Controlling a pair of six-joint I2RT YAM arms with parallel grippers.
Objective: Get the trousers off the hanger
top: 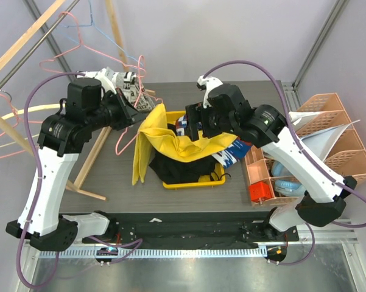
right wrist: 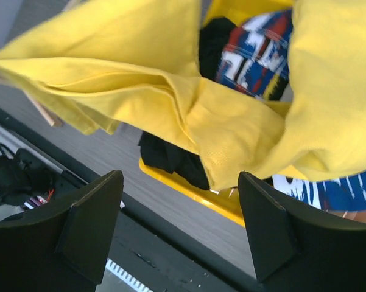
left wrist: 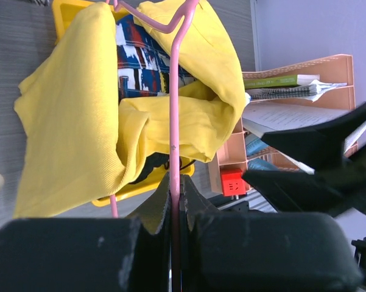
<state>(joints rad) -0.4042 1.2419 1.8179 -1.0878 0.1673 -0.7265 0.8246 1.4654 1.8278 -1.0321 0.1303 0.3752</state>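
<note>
My right gripper should next grab the yellow trousers by the fold close to the pink hanger (right wrist: pixel 184 117). Then I will pull the trousers off the hanger.
The yellow trousers (top: pixel 170 143) hang over a pink wire hanger (left wrist: pixel 173 115), one leg dropping off the left side of a yellow bin (top: pixel 192 184), the rest lying across it. My left gripper (left wrist: pixel 175 191) is shut on the hanger's wire, which runs straight up between the jaws. In the top view this gripper (top: pixel 136 113) sits at the trousers' upper left. My right gripper (right wrist: pixel 179 225) is open, its fingers wide apart just below a fold of the trousers (right wrist: pixel 231 121), holding nothing. Its black fingers (left wrist: pixel 310 143) show at the right of the left wrist view.
The bin also holds black clothing (right wrist: pixel 170 158) and a blue, red and white patterned cloth (right wrist: pixel 256 55). Orange file organisers (top: pixel 329 134) with papers and a red block (top: pixel 260 193) stand to the right. A wooden rack (top: pixel 24 36) with more pink hangers (top: pixel 70 48) rises at the left.
</note>
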